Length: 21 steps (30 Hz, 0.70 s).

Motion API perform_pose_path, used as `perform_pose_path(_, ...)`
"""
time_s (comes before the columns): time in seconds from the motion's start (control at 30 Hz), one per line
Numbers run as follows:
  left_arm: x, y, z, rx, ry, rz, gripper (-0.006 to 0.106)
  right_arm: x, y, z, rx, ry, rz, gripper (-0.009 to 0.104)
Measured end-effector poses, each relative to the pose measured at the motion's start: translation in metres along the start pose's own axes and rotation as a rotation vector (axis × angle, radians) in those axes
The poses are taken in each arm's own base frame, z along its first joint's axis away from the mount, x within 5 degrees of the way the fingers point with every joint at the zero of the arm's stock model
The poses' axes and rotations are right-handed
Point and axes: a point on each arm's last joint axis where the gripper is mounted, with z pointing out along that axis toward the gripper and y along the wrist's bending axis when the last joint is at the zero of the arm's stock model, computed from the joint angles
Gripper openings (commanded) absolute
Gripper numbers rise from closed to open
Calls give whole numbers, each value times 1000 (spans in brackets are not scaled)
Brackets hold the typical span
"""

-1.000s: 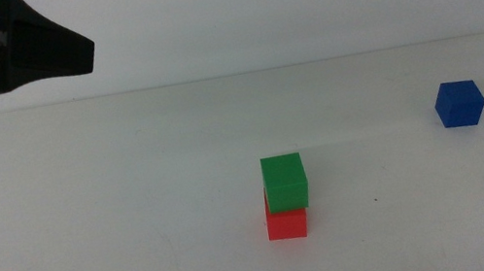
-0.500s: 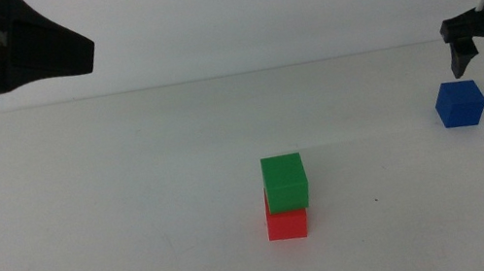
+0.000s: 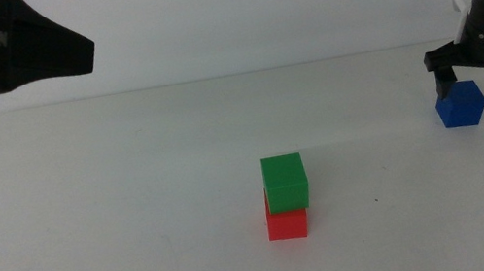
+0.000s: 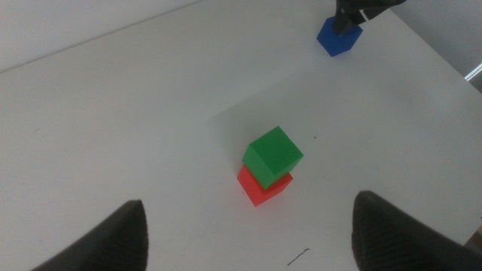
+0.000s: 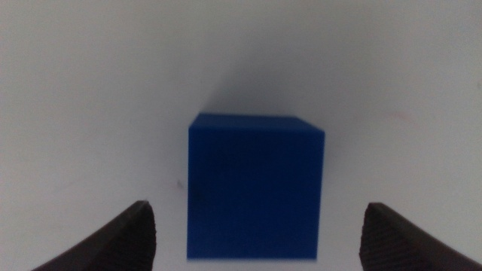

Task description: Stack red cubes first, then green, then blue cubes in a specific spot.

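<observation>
The blue cube's sides are still below my fingers, and the right wrist view shows table between them. My right gripper needs to lower first, then close on the cube.
The green cube [image 3: 285,182] rests on the red cube [image 3: 286,224] near the middle of the white table; the left wrist view shows the same pair, green [image 4: 273,155] over red [image 4: 262,189]. The blue cube [image 3: 461,105] sits alone at the right side. My right gripper [image 3: 469,78] hangs open just above it, one finger on each side; in the right wrist view the blue cube [image 5: 254,185] lies between the open jaws. My left gripper [image 4: 248,237] is open and held high at the upper left, far from the stack.
The left arm's dark body [image 3: 21,49] fills the upper left corner. The table's back edge [image 3: 213,78] runs behind the cubes. A tiny dark speck [image 3: 377,199] lies right of the stack.
The right gripper came in from the right edge and moved left and down to hover over the blue cube. The stack and the left arm stayed still.
</observation>
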Motion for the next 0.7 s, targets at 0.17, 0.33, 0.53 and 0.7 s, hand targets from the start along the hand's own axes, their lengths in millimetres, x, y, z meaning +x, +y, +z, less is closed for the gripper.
perform_pose_path(0.17, 0, 0, 0, 0, 0, 0, 91, -3, 1, 11, -2, -14, -1, 82)
perform_pose_path(0.33, 0, 0, 0, 0, 0, 0, 91, -3, 2, 24, -3, -7, 3, 79)
perform_pose_path(0.53, 0, 0, 0, 0, 0, 0, 91, -3, 3, 35, -3, 1, 7, 51)
perform_pose_path(0.7, 0, 0, 0, 0, 0, 0, 91, -6, 3, 35, -6, -26, 8, -1)
